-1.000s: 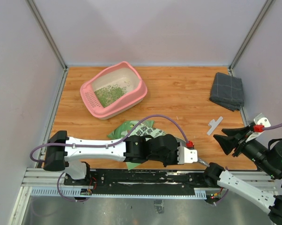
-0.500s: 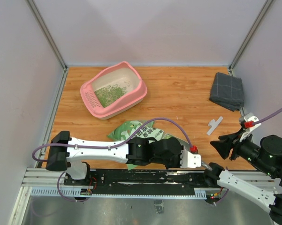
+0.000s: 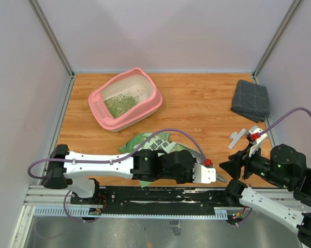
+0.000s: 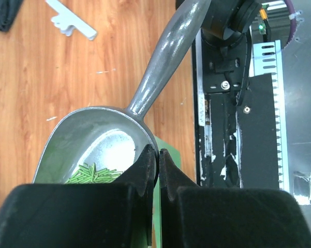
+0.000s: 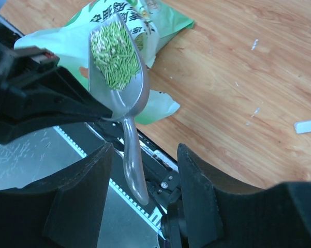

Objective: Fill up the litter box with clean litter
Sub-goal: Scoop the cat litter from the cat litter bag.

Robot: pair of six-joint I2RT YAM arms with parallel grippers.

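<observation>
The scoop's bowl should stay free, so my right gripper should next grab the scoop by its handle [image 3: 221, 178] [image 5: 133, 157]. Then it can carry litter and tip it into the litter box.
The pink litter box [image 3: 145, 114] stands at the back left with clean litter [image 3: 120, 105] spread over its cream floor. My left gripper [image 4: 157, 153] is shut on the rim of a grey metal scoop [image 4: 95, 138]. The scoop holds more green litter [image 5: 114, 51]. It hangs over the green bag [image 3: 150, 142] near the front rail. My right gripper [image 5: 144, 154] stands open just short of the scoop's handle [image 5: 132, 165]. The handle lies nearer the left finger, and neither finger presses on it.
A grey folded cloth [image 3: 251, 99] lies at the back right. A small white clip [image 3: 237, 137] rests on the wood just beyond my right gripper [image 3: 228, 166]. The black base rail [image 3: 160, 194] runs along the near edge under the scoop's handle.
My right arm has swung left and come nearer to the scoop's handle, its jaws a little wider. The left arm shifted slightly right then back, still holding the scoop.
</observation>
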